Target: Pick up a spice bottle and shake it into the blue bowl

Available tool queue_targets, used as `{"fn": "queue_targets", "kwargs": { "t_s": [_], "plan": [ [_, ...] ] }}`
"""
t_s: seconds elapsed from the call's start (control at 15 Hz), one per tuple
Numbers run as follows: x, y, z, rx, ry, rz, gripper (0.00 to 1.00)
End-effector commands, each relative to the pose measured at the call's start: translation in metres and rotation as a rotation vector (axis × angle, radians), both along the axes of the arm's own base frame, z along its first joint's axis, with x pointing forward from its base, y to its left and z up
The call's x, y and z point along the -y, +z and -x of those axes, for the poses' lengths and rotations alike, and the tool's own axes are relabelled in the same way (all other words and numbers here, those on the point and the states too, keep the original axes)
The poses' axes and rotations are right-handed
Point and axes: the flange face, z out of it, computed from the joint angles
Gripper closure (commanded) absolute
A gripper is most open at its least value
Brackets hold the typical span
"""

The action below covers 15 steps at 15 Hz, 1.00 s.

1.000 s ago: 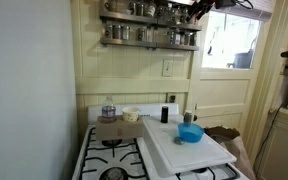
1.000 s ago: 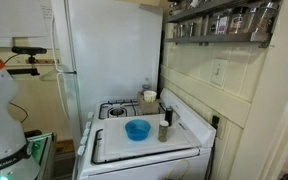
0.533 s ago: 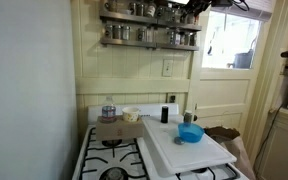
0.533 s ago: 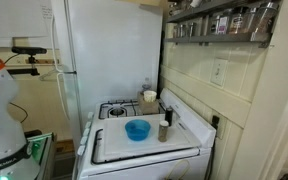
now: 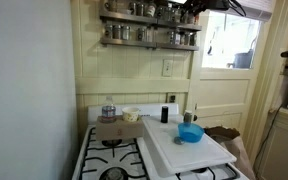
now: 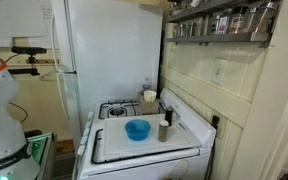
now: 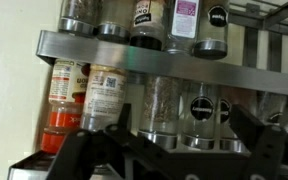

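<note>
The gripper next needs to hold the clear spice bottle by its sides from the front, which leaves its ends free, so that it can tip and shake the bottle into the blue bowl (image 5: 190, 133).
My gripper (image 5: 192, 8) is up at the wall rack of silvery spice bottles (image 5: 144, 35); the rack also shows in an exterior view (image 6: 229, 20). In the wrist view the gripper (image 7: 174, 135) is open. Its two dark fingers straddle jars on the lower shelf, a clear spice bottle (image 7: 164, 108) and one with a round black label (image 7: 204, 110), and touch neither. The blue bowl (image 5: 190, 133) sits on the white board far below and shows in both exterior views (image 6: 137, 129). Another silvery jar (image 6: 164, 129) stands beside the bowl.
A small black bottle (image 5: 165, 114) and a clear lidded jar (image 5: 108, 112) stand at the back of the stove (image 5: 114, 160). The white board (image 5: 189, 152) covers part of the stove. A fridge (image 6: 104, 50) stands beside it. An orange-labelled bottle stands in the rack's left part.
My gripper has shifted slightly along the top of the rack, closer to the jars. The bowl and the jars on the stove have not moved.
</note>
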Motion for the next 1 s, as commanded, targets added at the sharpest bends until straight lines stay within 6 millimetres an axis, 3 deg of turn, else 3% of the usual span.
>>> {"fn": "queue_targets", "kwargs": {
  "t_s": [0.0, 0.27, 0.4, 0.47, 0.53, 0.73, 0.93],
  "plan": [
    [0.003, -0.001, -0.011, 0.060, -0.018, -0.046, 0.00],
    [0.006, -0.007, -0.021, 0.090, -0.019, -0.091, 0.04],
    [0.006, -0.008, -0.026, 0.096, -0.019, -0.103, 0.28],
    [0.007, -0.008, -0.028, 0.097, -0.020, -0.100, 0.30],
    [0.007, -0.008, -0.030, 0.099, -0.022, -0.101, 0.39],
    [0.009, -0.009, -0.035, 0.103, -0.027, -0.091, 0.38],
    [0.010, -0.009, -0.038, 0.110, -0.035, -0.079, 0.26]
  ]
}}
